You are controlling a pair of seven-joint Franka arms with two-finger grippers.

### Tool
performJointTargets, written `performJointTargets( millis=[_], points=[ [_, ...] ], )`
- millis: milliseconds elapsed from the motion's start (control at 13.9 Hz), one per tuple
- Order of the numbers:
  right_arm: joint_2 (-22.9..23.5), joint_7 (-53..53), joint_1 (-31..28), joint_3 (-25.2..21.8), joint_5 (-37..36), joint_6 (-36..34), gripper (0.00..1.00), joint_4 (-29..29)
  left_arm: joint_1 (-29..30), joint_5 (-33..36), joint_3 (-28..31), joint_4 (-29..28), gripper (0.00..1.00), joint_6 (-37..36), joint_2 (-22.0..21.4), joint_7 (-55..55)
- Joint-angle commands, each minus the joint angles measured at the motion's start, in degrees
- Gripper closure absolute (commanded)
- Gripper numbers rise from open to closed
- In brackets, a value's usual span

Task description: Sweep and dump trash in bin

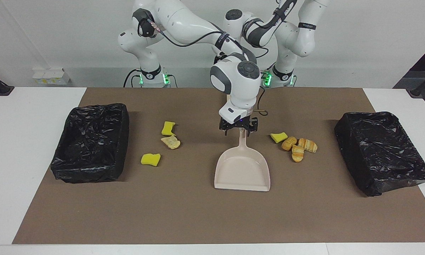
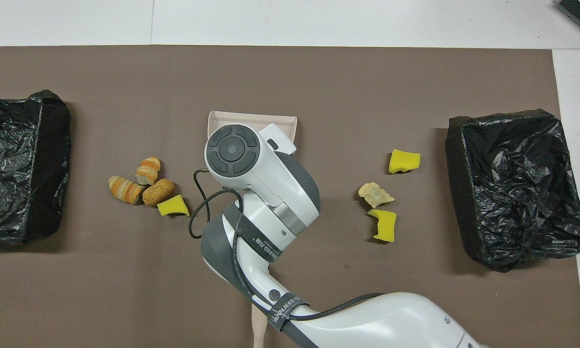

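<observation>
My right gripper will next pick up the beige dustpan by its narrow handle, because the dustpan's broad pan (image 2: 252, 121) is wider than the gripper's fingers can spread. Then it can sweep and dump the trash.
The beige dustpan (image 1: 242, 171) lies mid-mat, its handle pointing toward the robots. My right gripper (image 1: 238, 129) is open, its fingertips hovering above the handle. In the overhead view the right arm covers most of the dustpan (image 2: 251, 117). Three trash scraps lie toward the right arm's end: a yellow sponge chunk (image 1: 168, 128), a pastry piece (image 1: 170, 142) and another yellow chunk (image 1: 151, 159). Beside the dustpan toward the left arm's end sit a yellow chunk (image 1: 278, 137) and three bread pieces (image 1: 299, 147). The left arm is lowered, and its gripper is hidden by the right arm.
A black-lined bin (image 1: 92, 141) stands at the right arm's end of the brown mat and another bin (image 1: 380, 150) at the left arm's end. The beige brush (image 2: 258, 328) lies near the robots, mostly under the right arm.
</observation>
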Motion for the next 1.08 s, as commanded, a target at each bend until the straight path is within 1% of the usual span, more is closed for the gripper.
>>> performJointTargets(
  millis=[0, 360, 504, 648, 720, 791, 863, 935, 1007],
  points=[
    [2.3, 4.0, 1.0, -0.2, -1.2, 2.1, 0.0, 1.6, -1.7, -0.5, 0.9, -0.5, 0.0, 2.7, 2.5, -2.6],
    [2.9, 4.8, 2.8, -0.2, -1.1, 2.0, 0.0, 1.4, -1.6, -0.5, 0.9, -0.7, 0.03, 3.1, 3.9, -2.7],
    [2.9, 5.3, 3.3, 0.2, -1.1, 2.0, 0.0, 1.0, -1.7, -0.5, 0.9, -0.7, 0.06, 4.2, 4.6, -2.8],
    [2.6, 5.3, 3.5, 0.3, -0.6, 2.3, 0.0, 0.6, -1.6, -0.5, 1.0, -0.5, 0.25, 3.5, 4.6, -2.8],
    [2.6, 5.3, 3.7, 0.3, -0.3, 2.4, 0.01, 0.5, -1.6, -0.5, 1.0, -0.5, 0.27, 3.1, 4.6, -2.8],
    [2.5, 5.3, 3.8, 0.2, -0.1, 2.7, 0.1, 0.5, -1.6, -0.5, 1.0, -0.4, 0.28, 3.1, 4.6, -2.8],
    [2.5, 5.3, 3.7, 0.3, -0.1, 3.6, 0.18, 0.0, -1.6, -0.5, 1.0, -0.3, 0.32, 2.7, 4.6, -2.8],
    [2.4, 5.3, 3.7, 0.3, -0.1, 3.9, 0.24, -0.6, -1.6, -0.5, 1.0, -0.2, 0.32, 2.1, 4.7, -2.8],
    [2.3, 5.3, 3.7, 0.3, -0.1, 4.0, 0.26, -0.8, -1.5, -0.5, 1.1, -0.2, 0.32, 2.0, 4.7, -2.8]
  ],
)
